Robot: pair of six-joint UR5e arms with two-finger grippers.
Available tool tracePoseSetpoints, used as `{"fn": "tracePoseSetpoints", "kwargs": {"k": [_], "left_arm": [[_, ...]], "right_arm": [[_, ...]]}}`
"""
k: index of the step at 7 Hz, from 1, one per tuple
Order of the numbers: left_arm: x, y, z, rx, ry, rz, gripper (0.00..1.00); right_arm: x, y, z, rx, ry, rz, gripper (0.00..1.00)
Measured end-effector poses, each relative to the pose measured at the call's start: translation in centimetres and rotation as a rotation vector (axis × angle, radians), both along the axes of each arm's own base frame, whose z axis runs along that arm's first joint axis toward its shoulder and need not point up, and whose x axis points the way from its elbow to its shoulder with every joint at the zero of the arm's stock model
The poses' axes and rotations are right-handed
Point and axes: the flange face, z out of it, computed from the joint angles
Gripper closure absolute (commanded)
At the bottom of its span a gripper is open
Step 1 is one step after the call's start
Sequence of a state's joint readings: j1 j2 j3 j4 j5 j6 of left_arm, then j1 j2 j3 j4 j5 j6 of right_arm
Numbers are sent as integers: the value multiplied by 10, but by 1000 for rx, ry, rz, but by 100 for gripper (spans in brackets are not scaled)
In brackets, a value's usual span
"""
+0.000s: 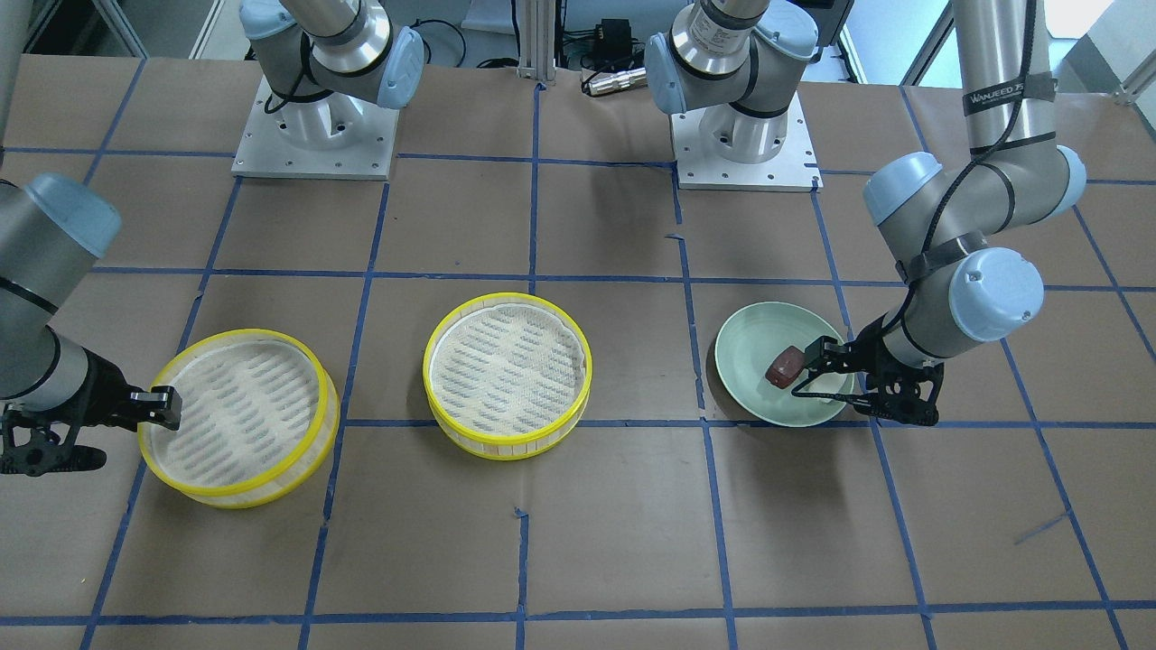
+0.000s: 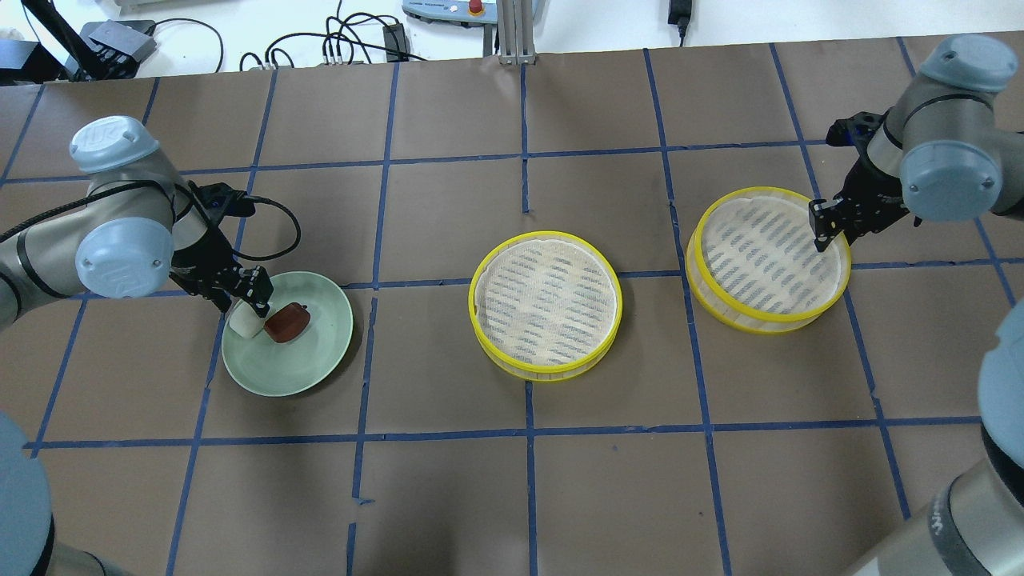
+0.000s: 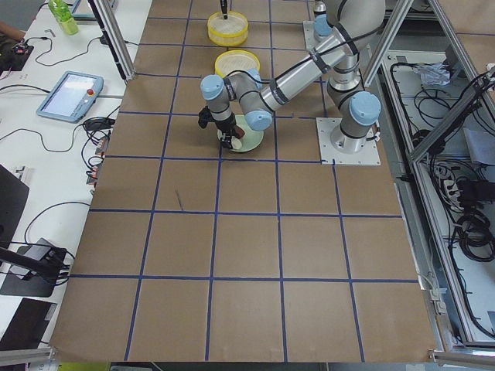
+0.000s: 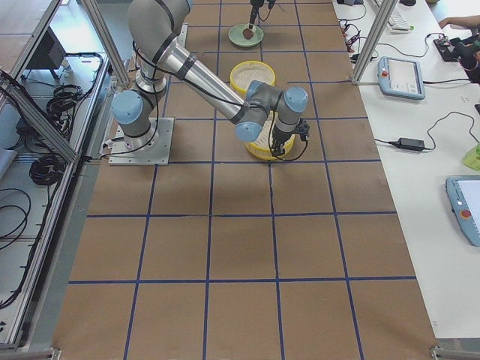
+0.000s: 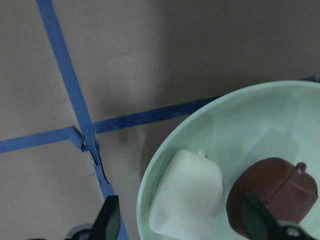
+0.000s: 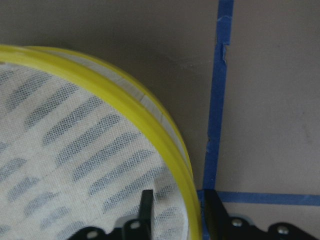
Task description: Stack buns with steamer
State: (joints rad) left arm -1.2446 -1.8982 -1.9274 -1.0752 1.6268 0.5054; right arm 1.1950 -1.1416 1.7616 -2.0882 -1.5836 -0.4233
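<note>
The left gripper grabs the white bun by its plump sides next, to stack the buns in a steamer basket [image 1: 506, 368].
The white bun [image 5: 187, 197] and the glossy red-brown bun [image 5: 272, 195] lie side by side in a pale green plate [image 5: 260, 115]. My left gripper [image 5: 180, 225] hangs open just above the white bun [image 2: 242, 324], one finger outside the plate's rim, the other by the red-brown bun [image 2: 286, 322]. Two yellow-rimmed steamer baskets stand empty: one at the table's middle [image 2: 546, 304], one further right [image 2: 768, 256]. My right gripper [image 6: 177, 207] straddles that right basket's yellow rim [image 6: 165, 135], its jaws narrowed onto it.
The plate [image 2: 312, 368] sits near the table's left end in the overhead view. Blue tape lines grid the brown table top. Both arm bases [image 1: 316, 135] stand on the robot's side. Cables and a tablet lie beyond the far edge.
</note>
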Motion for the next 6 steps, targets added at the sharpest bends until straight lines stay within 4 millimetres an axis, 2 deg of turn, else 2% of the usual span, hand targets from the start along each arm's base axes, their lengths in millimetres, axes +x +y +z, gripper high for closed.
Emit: {"fn": "tracePoseSetpoints", "kwargs": {"k": [2,3,4,5,6], "left_arm": [[-1,1,0,2,-6,34,99],[-5,-2,8,-19,-15,64,99],[-14,-7,35,-77,-33,102,99],[-35,-12,73,-140,-45,108,99],[-73,-13,114,-187,-37,99,98]], "right_arm": [[-5,1,3,-3,1,-8,92],[-10,2,11,-10,3,-16,92],[-11,5,34,-22,5,-20,92],[-9,11,63,-25,1,-22,92],[-5,16,95,-25,-2,-20,92]]}}
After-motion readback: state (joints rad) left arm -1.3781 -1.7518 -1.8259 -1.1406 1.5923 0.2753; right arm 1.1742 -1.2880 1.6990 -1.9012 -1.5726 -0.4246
